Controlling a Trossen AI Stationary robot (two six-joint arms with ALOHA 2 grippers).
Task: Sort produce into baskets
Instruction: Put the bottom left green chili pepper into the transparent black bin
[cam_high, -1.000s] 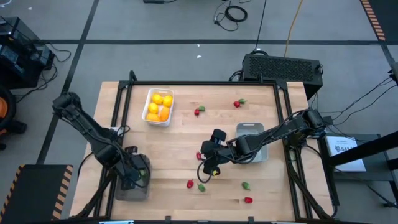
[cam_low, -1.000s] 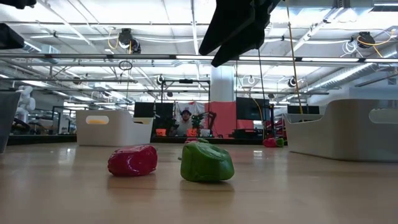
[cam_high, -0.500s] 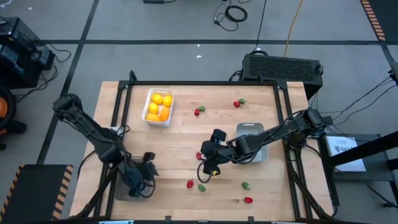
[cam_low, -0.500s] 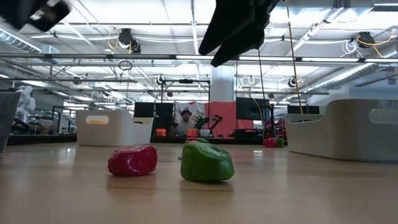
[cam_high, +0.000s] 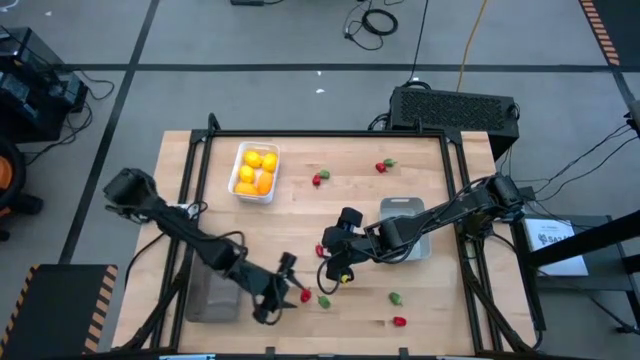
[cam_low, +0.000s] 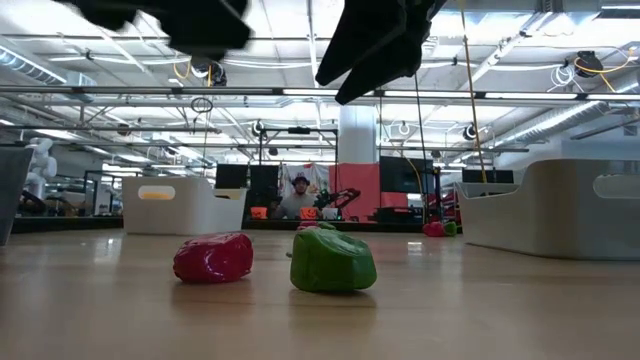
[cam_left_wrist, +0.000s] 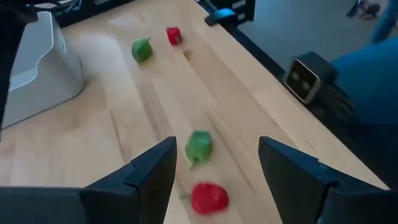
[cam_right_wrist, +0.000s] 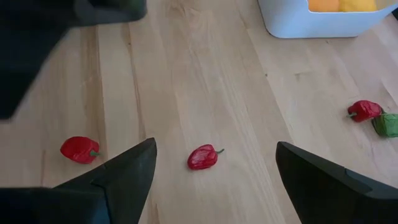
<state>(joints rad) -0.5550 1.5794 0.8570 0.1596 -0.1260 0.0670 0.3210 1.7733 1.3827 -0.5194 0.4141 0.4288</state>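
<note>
Next, my left gripper grabs the green piece by its opposite sides to sort it into the darker grey basket (cam_high: 210, 298).
My left gripper (cam_high: 290, 282) is open and hangs over the table's near middle. Just beyond its fingers a red piece (cam_left_wrist: 208, 198) and a green piece (cam_left_wrist: 199, 146) lie on the wood; they also show in the high view, red (cam_high: 305, 295) and green (cam_high: 323, 300). My right gripper (cam_high: 338, 268) is open over the table's middle, above another red piece (cam_right_wrist: 204, 157). Yellow and orange fruits (cam_high: 255, 170) lie in the white basket (cam_high: 243, 192) at the far left. The light grey basket (cam_high: 405, 230) stands right of centre. The darker grey basket (cam_high: 210, 298) stands at the near left.
More pieces lie loose: a green (cam_high: 395, 297) and a red (cam_high: 399, 321) at the near right, a red with green (cam_high: 319, 178) and another (cam_high: 385, 165) toward the far edge. Bare wood lies between the baskets. A black frame edges the table.
My left gripper has swung from over the darker grey basket at the near left toward the table's right, along the near edge, and now hangs beside the red and green pieces. The produce has not moved.
</note>
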